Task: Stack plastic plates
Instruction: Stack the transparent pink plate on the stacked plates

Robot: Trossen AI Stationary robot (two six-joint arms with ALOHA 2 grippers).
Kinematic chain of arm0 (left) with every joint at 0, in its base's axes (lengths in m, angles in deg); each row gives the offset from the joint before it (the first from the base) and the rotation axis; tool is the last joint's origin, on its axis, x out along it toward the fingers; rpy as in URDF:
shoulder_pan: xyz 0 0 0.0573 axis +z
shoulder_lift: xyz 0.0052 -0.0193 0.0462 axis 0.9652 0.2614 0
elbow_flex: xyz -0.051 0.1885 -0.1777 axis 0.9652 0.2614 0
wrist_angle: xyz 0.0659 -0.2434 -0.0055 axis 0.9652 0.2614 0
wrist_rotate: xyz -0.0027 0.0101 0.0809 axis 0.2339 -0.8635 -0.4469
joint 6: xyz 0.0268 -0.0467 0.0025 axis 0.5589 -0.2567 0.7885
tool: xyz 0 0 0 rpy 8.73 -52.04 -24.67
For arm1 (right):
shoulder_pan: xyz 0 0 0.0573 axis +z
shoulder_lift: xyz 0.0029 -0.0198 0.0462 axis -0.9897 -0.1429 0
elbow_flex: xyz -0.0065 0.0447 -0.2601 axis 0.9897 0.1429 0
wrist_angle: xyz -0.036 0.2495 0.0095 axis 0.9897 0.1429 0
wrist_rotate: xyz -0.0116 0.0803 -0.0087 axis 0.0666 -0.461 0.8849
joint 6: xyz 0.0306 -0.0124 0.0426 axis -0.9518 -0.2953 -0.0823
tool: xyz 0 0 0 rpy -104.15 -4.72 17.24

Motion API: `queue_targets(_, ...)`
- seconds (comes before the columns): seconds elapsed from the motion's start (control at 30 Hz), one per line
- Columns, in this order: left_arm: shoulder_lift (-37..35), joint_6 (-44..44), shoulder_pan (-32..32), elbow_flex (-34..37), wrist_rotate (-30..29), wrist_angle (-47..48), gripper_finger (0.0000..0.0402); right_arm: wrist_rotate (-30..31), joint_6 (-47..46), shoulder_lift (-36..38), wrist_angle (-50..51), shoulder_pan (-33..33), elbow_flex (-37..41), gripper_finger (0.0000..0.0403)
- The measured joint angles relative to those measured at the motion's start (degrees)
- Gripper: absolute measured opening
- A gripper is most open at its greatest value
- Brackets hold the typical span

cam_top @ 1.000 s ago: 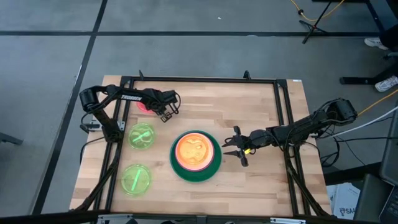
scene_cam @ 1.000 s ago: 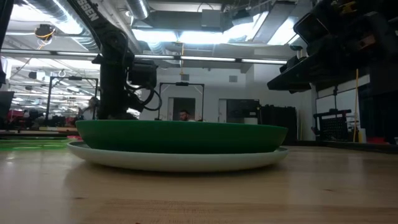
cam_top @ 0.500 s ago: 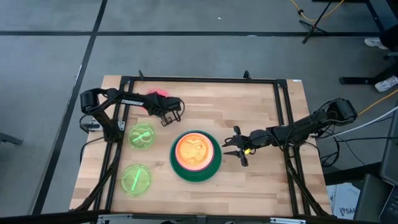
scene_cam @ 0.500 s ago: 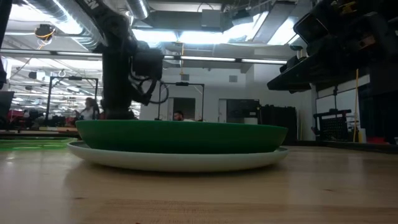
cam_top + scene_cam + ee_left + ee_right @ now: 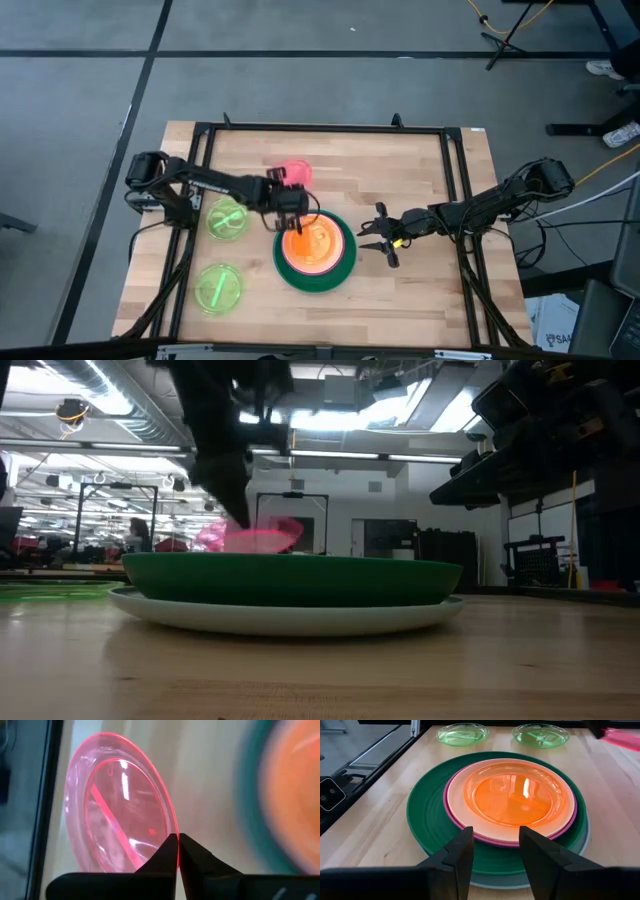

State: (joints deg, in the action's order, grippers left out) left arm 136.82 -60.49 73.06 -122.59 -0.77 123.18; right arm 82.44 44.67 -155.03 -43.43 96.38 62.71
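Note:
My left gripper should move the red plate (image 5: 293,172) over the orange plate (image 5: 316,247) before it lets go, because the red plate hangs past the green plate's rim.
My left gripper (image 5: 293,192) is shut on the small translucent red plate (image 5: 293,172) and hovers at the far-left rim of the stack (image 5: 315,248). That stack has the dark green plate (image 5: 427,810) on the light blue one, then magenta, cream and orange (image 5: 512,795) on top. Two neon green plates (image 5: 228,218) (image 5: 219,288) lie flat on the table's left side. My right gripper (image 5: 378,238) waits open just right of the stack, its fingers (image 5: 495,855) apart in its wrist view. My left gripper pinches the red plate's rim (image 5: 172,831) between its two fingertips (image 5: 192,855). The plate is lifted clear of the table, tilted, and extends from the fingers toward the table's far edge (image 5: 250,535).
A black frame (image 5: 320,128) runs around the wooden table top. Bare wood lies near and right of the stack (image 5: 420,290). The left arm (image 5: 200,182) reaches over the far neon green plate.
My left gripper has lifted the red plate off the table's far-left area and carried it right and toward the near edge, up to the stack. The plate is now clear of the table and tilted. The right arm has kept still.

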Motion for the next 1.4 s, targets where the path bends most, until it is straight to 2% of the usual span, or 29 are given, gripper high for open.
queue_targets(0.13,-0.02,-0.21,-5.96,-2.24,0.32,-2.35,0.0005,-0.01,0.00,0.00,-0.02,-0.01,0.00,0.0151)
queue_targets(0.33,-0.02,-0.44,-13.53,-2.47,7.97,-12.52,0.0006,0.00,0.19,0.00,-2.35,-0.01,-0.02,0.0151)
queue_targets(0.67,-0.02,-3.19,-21.93,-2.19,9.08,-17.13,0.0006,-0.02,0.23,-0.01,-2.64,-0.01,-0.04,0.0151)
queue_targets(0.93,-0.04,-3.50,-22.72,1.88,8.76,-17.69,0.0006,0.00,-0.26,-0.02,-2.97,-0.01,-0.04,0.0151)
queue_targets(1.13,-0.07,-3.50,-21.45,2.25,8.78,-19.10,0.0010,0.00,-0.28,-0.02,-2.97,-0.01,-0.04,0.0151)
queue_targets(1.4,-0.07,-4.98,-20.06,2.25,10.07,-19.04,0.0069,-0.02,-0.31,-0.02,-2.64,0.00,-0.04,0.0151)
